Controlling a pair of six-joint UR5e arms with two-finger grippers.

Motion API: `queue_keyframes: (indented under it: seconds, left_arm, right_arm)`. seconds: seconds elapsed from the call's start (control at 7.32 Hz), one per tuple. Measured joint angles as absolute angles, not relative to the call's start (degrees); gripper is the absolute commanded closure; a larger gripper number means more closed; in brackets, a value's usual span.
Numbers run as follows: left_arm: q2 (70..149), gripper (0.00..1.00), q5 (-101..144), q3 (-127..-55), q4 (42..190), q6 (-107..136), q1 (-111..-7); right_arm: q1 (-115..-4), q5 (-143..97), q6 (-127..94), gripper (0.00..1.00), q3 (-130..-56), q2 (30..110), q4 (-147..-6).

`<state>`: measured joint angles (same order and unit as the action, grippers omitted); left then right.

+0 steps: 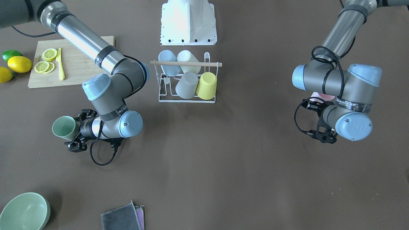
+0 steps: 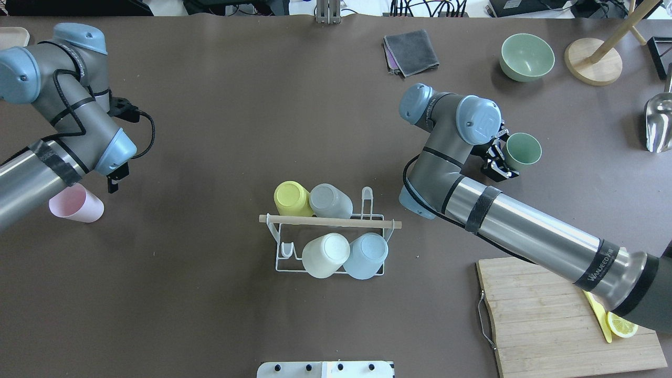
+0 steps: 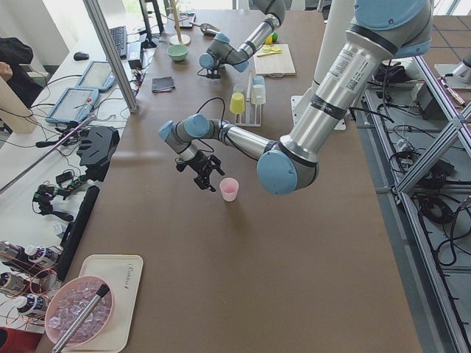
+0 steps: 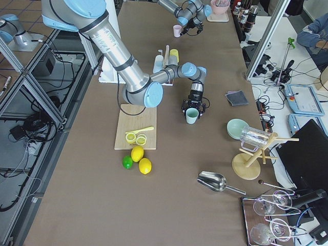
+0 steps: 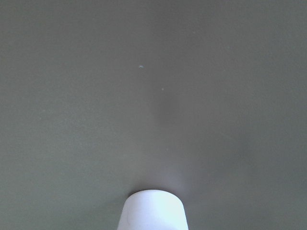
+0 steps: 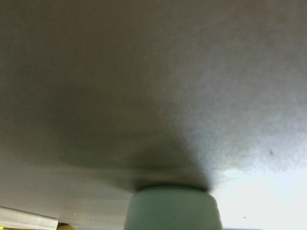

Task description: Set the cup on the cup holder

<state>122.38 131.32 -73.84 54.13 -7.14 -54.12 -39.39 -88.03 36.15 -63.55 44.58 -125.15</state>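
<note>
I need to grab the pink cup by its side next with my left gripper. Then I can place it on the cup holder.
The white wire cup holder (image 2: 281, 247) with a wooden rod stands mid-table and carries yellow, grey, white and blue cups upside down; it also shows in the front view (image 1: 161, 92). A green cup (image 2: 522, 151) stands upright on the table with my right gripper (image 2: 501, 156) at its side, jaws spread wide on either side of it. The cup (image 1: 64, 127) sits at the right gripper (image 1: 76, 129) in the front view and fills the bottom of the right wrist view (image 6: 172, 208). A pink cup (image 2: 76, 205) stands by my left arm. My left gripper (image 1: 316, 123) is open and empty, close beside the cup.
A cutting board (image 2: 551, 320) with lemon slices and a yellow knife lies at the near right. A green bowl (image 2: 526, 56), a grey cloth (image 2: 412, 51), a wooden stand (image 2: 593, 65) and a metal scoop (image 2: 659, 123) are at the far right. Whole lemons and a lime (image 1: 16, 64) lie by the board.
</note>
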Motion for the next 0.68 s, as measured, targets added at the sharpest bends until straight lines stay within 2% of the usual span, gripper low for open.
queue_keyframes:
  seconds: [0.68]
  left_arm:
    - [122.6,0.02,130.7,-69.8,52.5,-10.7,-53.0]
  right_arm:
    - [-40.3,-88.0,37.6,0.0,-64.1,45.9,-125.0]
